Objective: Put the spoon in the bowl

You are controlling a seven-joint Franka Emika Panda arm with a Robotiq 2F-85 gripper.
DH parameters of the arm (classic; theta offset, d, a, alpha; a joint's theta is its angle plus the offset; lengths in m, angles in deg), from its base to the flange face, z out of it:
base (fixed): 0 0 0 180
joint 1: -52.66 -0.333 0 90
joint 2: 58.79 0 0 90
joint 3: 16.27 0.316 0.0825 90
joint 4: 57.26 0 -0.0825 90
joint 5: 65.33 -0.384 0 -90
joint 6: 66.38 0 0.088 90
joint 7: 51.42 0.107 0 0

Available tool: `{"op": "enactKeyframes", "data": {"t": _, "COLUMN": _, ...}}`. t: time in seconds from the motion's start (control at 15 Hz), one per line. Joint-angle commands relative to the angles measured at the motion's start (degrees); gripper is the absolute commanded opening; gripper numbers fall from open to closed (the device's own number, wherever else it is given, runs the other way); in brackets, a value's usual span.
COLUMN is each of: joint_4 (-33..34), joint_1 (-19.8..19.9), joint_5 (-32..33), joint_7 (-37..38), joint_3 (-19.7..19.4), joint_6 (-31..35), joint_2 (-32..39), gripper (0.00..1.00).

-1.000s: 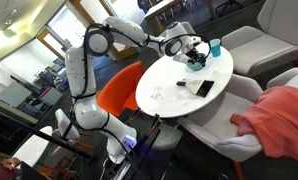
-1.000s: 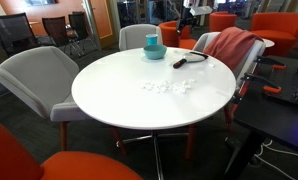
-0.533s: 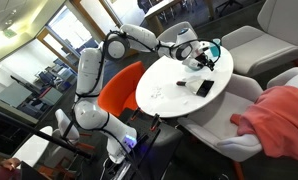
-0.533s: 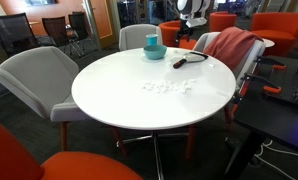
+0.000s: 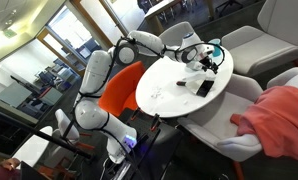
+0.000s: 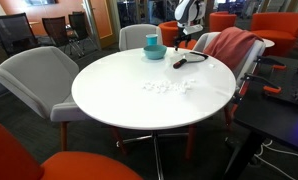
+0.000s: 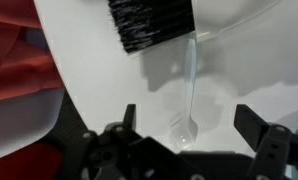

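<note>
My gripper should go lower before it closes on the spoon: the shadows fall apart from my fingers on either side of the spoon, above the table.
A clear plastic spoon (image 7: 189, 95) lies on the white round table (image 7: 99, 70), its bowl end towards my wrist camera. My gripper (image 7: 189, 125) is open, with a finger on each side of the spoon's bowl end, just above it. The black bristles of a brush (image 7: 149, 22) lie at the spoon's handle end. In an exterior view the shallow teal bowl (image 6: 154, 53) sits on the far side of the table with the taller teal cup (image 6: 151, 42) right behind it. My gripper (image 6: 184, 36) hangs to the right of them, over the brush (image 6: 189, 60).
A red cloth (image 6: 229, 45) is draped over a grey chair next to the table's edge near my gripper; it also shows in an exterior view (image 5: 279, 115). Small white bits (image 6: 169, 87) lie mid-table. Grey and orange chairs ring the table.
My arm has moved a little way across the table and come down over the brush and spoon. The bowl, cup and brush have not moved.
</note>
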Motion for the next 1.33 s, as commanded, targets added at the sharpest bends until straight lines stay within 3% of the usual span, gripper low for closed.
{"op": "enactKeyframes", "data": {"t": 0.0, "joint_4": 5.8, "joint_1": 0.1, "joint_5": 1.5, "joint_7": 2.5, "joint_3": -0.4, "joint_6": -4.0, "joint_2": 3.5, "gripper": 1.0}}
{"op": "enactKeyframes", "data": {"t": 0.2, "joint_4": 8.2, "joint_1": 0.3, "joint_5": 1.5, "joint_7": 2.5, "joint_3": -0.3, "joint_6": -5.5, "joint_2": 5.2, "gripper": 0.92}}
{"op": "enactKeyframes", "data": {"t": 0.33, "joint_4": 9.5, "joint_1": 0.5, "joint_5": 1.4, "joint_7": 2.4, "joint_3": -0.1, "joint_6": -6.2, "joint_2": 6.1, "gripper": 0.69}}
{"op": "enactKeyframes", "data": {"t": 0.93, "joint_4": 13.5, "joint_1": 1.0, "joint_5": 1.4, "joint_7": 3.0, "joint_3": -0.2, "joint_6": -8.0, "joint_2": 8.2, "gripper": 0.02}}
{"op": "enactKeyframes", "data": {"t": 1.27, "joint_4": 13.5, "joint_1": 0.6, "joint_5": 1.7, "joint_7": 3.1, "joint_3": -0.3, "joint_6": -8.2, "joint_2": 7.8, "gripper": 0.02}}
